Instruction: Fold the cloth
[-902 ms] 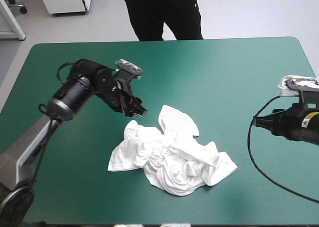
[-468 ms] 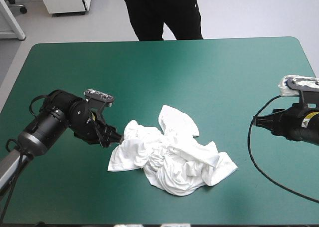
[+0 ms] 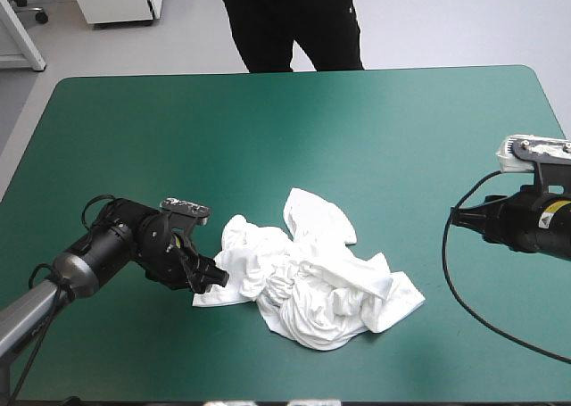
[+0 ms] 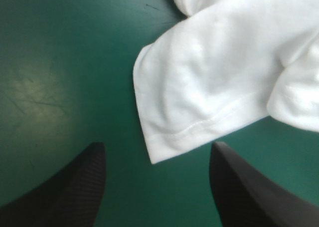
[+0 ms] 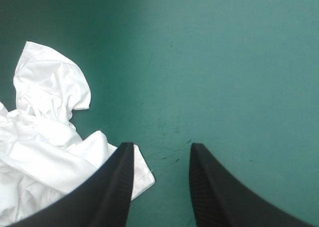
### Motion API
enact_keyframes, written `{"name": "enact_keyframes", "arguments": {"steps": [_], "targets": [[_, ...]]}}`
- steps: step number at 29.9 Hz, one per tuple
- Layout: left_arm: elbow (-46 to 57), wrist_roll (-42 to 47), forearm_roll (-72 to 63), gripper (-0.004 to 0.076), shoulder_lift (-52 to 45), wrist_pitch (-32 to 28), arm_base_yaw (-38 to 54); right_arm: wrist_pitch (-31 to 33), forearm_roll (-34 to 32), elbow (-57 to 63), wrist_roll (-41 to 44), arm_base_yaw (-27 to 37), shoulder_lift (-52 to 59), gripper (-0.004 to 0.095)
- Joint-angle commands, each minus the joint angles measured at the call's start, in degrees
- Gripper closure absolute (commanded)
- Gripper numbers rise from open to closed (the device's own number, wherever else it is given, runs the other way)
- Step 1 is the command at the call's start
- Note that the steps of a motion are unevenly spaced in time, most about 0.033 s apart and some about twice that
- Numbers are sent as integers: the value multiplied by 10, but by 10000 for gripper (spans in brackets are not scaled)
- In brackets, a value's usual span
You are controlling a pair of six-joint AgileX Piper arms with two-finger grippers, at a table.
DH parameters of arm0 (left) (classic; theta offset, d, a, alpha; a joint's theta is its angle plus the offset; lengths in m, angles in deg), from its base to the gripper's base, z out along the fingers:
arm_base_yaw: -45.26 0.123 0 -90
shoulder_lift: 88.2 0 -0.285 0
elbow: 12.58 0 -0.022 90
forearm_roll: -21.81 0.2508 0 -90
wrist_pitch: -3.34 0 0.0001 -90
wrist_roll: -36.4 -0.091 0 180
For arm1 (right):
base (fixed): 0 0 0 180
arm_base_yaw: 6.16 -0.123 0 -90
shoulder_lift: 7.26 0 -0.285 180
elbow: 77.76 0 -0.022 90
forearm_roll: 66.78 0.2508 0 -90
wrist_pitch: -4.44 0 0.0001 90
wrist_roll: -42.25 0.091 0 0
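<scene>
I will next pinch that hemmed corner point(image 3: 204, 300) with my left gripper, because the T-shirt point(image 3: 308, 277) lies in a crumpled heap with one hem corner sticking out.
The white T-shirt point(image 3: 308, 277) lies in a crumpled heap on the teal-green cover, a little toward the front of the table's middle. My left gripper point(image 3: 211, 278) hangs low at the heap's left corner, open. In the left wrist view a hemmed corner of the T-shirt point(image 4: 199, 97) lies just ahead of the left gripper point(image 4: 157, 159), between the lines of the two fingers and apart from them. My right gripper point(image 5: 160, 149) is open over bare cover, well right of the heap, with the T-shirt point(image 5: 45, 132) ahead and off to one side.
The teal-green cover point(image 3: 384, 138) is bare on the far half and at both ends. The table's right edge point(image 3: 558, 111) runs close behind the right arm.
My left arm has swung from behind the heap's far left, toward the front, and come down to the T-shirt's left corner. The right arm and the T-shirt have stayed still.
</scene>
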Motion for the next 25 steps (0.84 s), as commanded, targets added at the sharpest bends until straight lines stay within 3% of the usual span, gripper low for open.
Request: {"name": "enact_keyframes", "arguments": {"steps": [1,17,19,23,25], "targets": [[-3,5,-10,284,8,-19,-1,-1,0,-14,-1,2,3,561],[79,-10,-25,309,64,-110,-1,-2,0,-14,0,2,3,561],[79,-26,-42,388,76,-117,-1,-2,5,-14,0,2,3,561],[79,-62,-82,689,91,-141,-1,-2,5,-14,0,2,3,561],[79,-81,-92,729,92,-143,-1,-2,6,-14,0,2,3,561]]}}
